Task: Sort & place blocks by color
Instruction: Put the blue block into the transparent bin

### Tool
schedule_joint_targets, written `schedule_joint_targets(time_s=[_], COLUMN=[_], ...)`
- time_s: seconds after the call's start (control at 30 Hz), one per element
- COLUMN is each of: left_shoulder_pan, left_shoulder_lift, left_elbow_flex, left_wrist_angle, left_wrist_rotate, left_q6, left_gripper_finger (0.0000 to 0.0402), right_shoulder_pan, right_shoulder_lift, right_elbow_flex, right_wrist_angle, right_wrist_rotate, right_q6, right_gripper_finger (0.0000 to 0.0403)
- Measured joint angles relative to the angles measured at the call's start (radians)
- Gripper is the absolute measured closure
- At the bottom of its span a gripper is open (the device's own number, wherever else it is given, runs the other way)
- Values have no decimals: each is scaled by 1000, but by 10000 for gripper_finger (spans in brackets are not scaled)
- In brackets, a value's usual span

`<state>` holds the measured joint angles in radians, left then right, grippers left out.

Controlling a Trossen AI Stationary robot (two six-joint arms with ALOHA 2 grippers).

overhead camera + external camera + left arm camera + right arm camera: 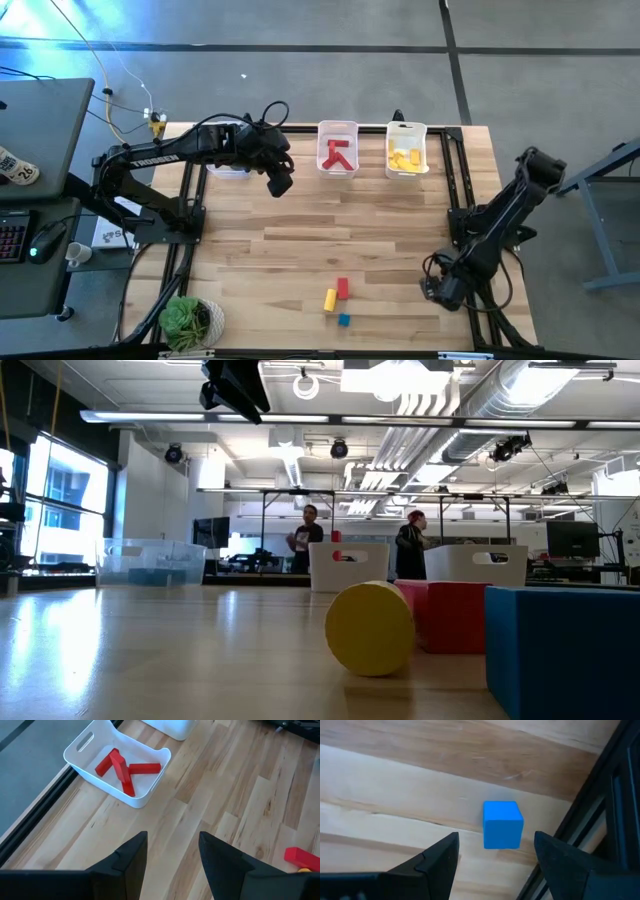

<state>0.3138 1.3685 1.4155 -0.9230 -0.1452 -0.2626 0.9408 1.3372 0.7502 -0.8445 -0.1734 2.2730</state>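
In the right wrist view my right gripper's fingers stop short of the cube, so it is too early to close on it; I should lower my right gripper about 4 cm toward the blue cube first.
Three loose blocks lie near the table's near edge: a red bar, a yellow one and a small blue cube. In the low view they fill the foreground as yellow, red and blue. My left gripper hangs open above the table between the left bin and the red bin, which holds four red bars. My right gripper is open and low at the table's right edge. A blue cube rests on the wood just ahead of its fingertips, untouched.
Three bins stand in a row along the far edge: a clear one partly under my left arm, the red bin and one with yellow blocks. A dark frame rail runs beside the blue cube. A potted plant sits at the near-left corner. People stand in the room behind.
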Motion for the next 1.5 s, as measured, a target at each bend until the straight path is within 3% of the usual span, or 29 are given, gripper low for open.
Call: schedule_joint_targets(time_s=[0.53, 0.67, 0.87, 1.03, 1.13, 1.5], left_shoulder_pan=[0, 0, 0, 0, 0, 0], left_shoulder_lift=[0, 0, 0, 0, 0, 0], left_elbow_flex=[0, 0, 0, 0, 0, 0], left_wrist_angle=[0, 0, 0, 0, 0, 9], left_wrist_rotate=[0, 0, 0, 0, 3, 5], left_q6=[3, 3, 3, 4, 27, 164], left_gripper_finger=[237, 237, 237, 237, 237, 237], right_shoulder_pan=[9, 8, 2, -18, -32, -147], right_shoulder_lift=[167, 195, 191, 174, 159, 68], right_elbow_flex=[0, 0, 0, 0, 0, 0], right_wrist_angle=[76, 90, 107, 149, 206, 397], right_wrist_rotate=[-14, -54, -64, -51, 13, 493], right_q6=[29, 19, -4, -8, 4, -85], right_gripper_finger=[164, 200, 297, 298, 298, 296])
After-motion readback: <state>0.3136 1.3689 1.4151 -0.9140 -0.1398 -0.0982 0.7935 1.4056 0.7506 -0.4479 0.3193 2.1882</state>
